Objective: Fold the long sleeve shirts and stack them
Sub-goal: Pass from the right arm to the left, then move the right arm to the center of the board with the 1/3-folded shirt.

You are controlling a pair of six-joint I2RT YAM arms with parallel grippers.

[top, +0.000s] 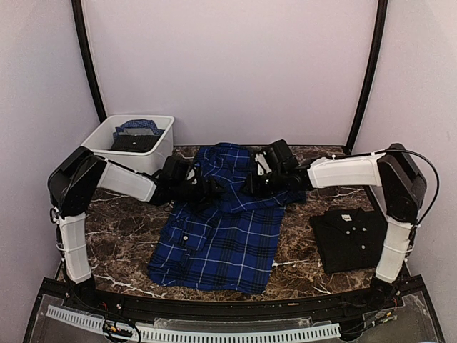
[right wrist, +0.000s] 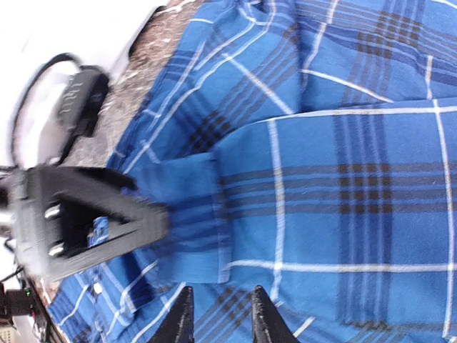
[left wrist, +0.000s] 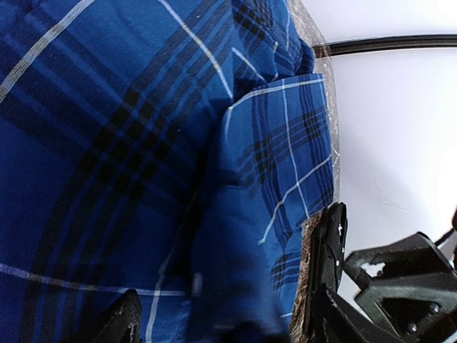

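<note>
The loose sleeve end of the blue plaid shirt should be grabbed by my left gripper next, so it can draw and fold the sleeve lengthwise across the shirt's body point(top: 232, 246).
The blue plaid long sleeve shirt point(top: 225, 232) lies spread on the middle of the marble table, with its upper part rumpled between the two arms. My left gripper point(top: 206, 191) reaches onto the shirt's upper left. In the left wrist view, the left gripper point(left wrist: 225, 318) has its jaws wide apart, and a blurred fold of plaid point(left wrist: 278, 179) lies between them. My right gripper point(top: 252, 184) reaches in from the right. In the right wrist view, the right gripper point(right wrist: 223, 318) hovers over flat plaid cloth point(right wrist: 335, 179), a narrow gap between its tips. A folded black shirt point(top: 350, 237) rests at the right.
A white tub point(top: 161, 151) with more clothing inside stands at the back left corner. Black poles rise along the back wall. Both grippers are close together over the plaid shirt; the left one shows blurred in the right wrist view point(right wrist: 86, 229).
</note>
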